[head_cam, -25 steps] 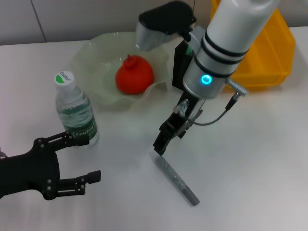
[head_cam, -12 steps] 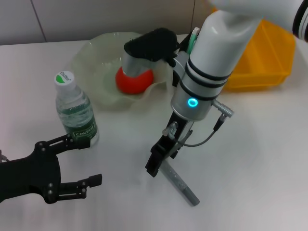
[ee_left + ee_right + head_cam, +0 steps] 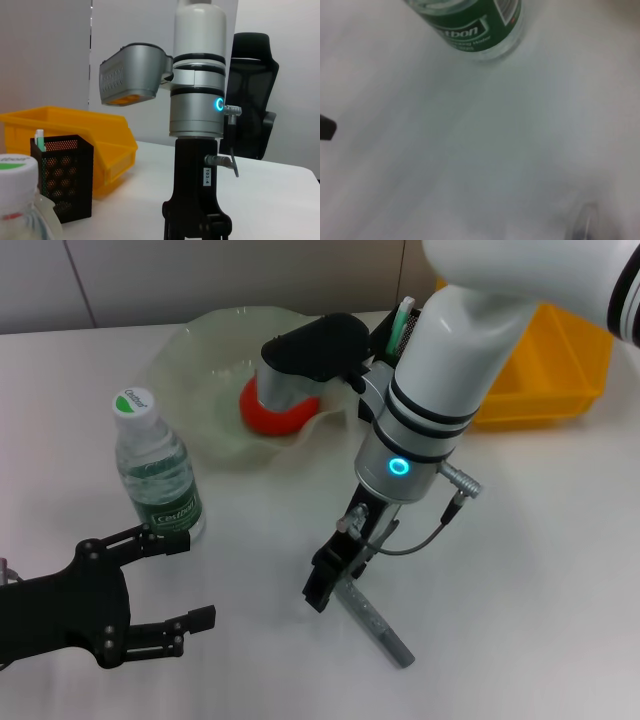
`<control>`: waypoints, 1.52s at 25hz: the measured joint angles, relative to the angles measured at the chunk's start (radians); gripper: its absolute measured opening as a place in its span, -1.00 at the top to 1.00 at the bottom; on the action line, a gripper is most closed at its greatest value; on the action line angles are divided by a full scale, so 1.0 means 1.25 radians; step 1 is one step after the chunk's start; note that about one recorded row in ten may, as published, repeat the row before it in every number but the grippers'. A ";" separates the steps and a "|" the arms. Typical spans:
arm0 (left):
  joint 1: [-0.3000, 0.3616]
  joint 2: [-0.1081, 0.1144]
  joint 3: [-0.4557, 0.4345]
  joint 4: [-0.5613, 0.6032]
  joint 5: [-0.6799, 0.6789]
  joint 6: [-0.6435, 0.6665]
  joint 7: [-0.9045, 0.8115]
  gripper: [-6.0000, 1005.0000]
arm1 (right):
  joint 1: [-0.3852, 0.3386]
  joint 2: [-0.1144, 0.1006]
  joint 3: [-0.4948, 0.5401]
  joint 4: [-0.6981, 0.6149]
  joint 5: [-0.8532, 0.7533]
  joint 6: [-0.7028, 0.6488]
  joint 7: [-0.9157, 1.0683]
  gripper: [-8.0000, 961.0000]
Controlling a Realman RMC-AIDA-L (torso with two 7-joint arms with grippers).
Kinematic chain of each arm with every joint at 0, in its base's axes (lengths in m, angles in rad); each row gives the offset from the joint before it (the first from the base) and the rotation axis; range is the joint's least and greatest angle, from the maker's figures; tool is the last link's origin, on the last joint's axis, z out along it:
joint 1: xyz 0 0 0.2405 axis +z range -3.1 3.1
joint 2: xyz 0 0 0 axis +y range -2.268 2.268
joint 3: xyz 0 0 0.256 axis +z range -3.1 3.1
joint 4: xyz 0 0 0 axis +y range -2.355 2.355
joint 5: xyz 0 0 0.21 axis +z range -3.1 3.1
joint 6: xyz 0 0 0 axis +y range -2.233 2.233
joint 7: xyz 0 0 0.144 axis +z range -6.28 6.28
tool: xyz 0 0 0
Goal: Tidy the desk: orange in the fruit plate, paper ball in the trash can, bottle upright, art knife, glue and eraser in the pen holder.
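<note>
I need to close my right gripper on the grey art knife's far end [image 3: 350,595] [image 3: 585,225], because the gripper's fingers are around that end of the knife.
The grey art knife [image 3: 375,622] lies flat on the desk [image 3: 540,570] near the front. My right gripper [image 3: 325,585] hangs right at the knife's far end. The bottle [image 3: 155,465] stands upright at the left, and its green label [image 3: 475,25] shows in the right wrist view. My left gripper [image 3: 180,580] is open just in front of it, holding nothing. The orange [image 3: 268,416] sits in the fruit plate [image 3: 190,350], partly hidden by my right wrist. The pen holder [image 3: 62,175] holds a white-and-green stick [image 3: 39,140]. Paper ball, glue and eraser are out of view.
The yellow trash can [image 3: 560,360] stands at the back right, just to the right of the pen holder [image 3: 392,335]. My right arm [image 3: 196,125] rises over the middle of the desk. Bare tabletop lies to the right of the knife.
My right arm has come down and toward the front left, bringing its gripper to the knife's end. Its wrist now covers part of the orange. The left gripper drifted slightly nearer.
</note>
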 joint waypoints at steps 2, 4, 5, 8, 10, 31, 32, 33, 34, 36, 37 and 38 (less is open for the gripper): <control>0.001 0.000 0.000 0.000 0.000 -0.001 0.000 -0.73 | -0.001 0.000 -0.004 0.002 0.001 0.004 0.000 -0.53; 0.002 0.000 0.000 0.000 0.000 -0.001 0.000 -0.73 | -0.002 0.000 -0.007 0.006 0.004 0.006 0.000 -0.44; 0.002 -0.001 0.000 -0.001 0.000 -0.001 0.000 -0.73 | -0.002 0.000 -0.007 0.008 0.007 0.007 0.000 -0.39; 0.002 -0.002 0.000 -0.001 0.001 -0.001 0.001 -0.73 | -0.002 0.000 -0.009 0.014 0.011 0.011 0.000 -0.26; 0.001 -0.002 0.000 -0.002 0.001 -0.001 0.001 -0.73 | -0.002 0.000 -0.009 0.018 0.011 0.013 0.001 -0.17; 0.002 -0.003 -0.005 -0.002 -0.003 0.000 0.010 -0.73 | -0.005 0.000 -0.040 0.023 0.021 0.024 -0.005 0.54; 0.003 -0.003 -0.005 -0.002 -0.003 0.000 0.010 -0.73 | -0.006 0.000 -0.039 0.017 0.020 0.023 -0.006 0.56; 0.004 -0.003 -0.005 -0.002 -0.003 0.000 0.010 -0.73 | -0.009 -0.001 -0.038 0.008 0.019 0.021 -0.006 0.57; 0.005 -0.003 -0.005 -0.002 -0.003 0.000 0.010 -0.73 | -0.017 -0.003 -0.035 -0.009 0.018 0.014 -0.006 0.59; 0.006 -0.003 -0.006 -0.002 -0.003 0.000 0.011 -0.73 | -0.040 -0.008 -0.019 -0.058 0.011 -0.006 -0.007 0.61; 0.007 -0.003 -0.006 -0.002 -0.003 0.000 0.011 -0.73 | -0.053 -0.010 -0.001 -0.089 -0.001 -0.021 -0.007 0.63; 0.007 -0.003 -0.006 -0.002 -0.004 0.000 0.011 -0.73 | -0.065 -0.012 0.018 -0.116 -0.017 -0.035 -0.007 0.64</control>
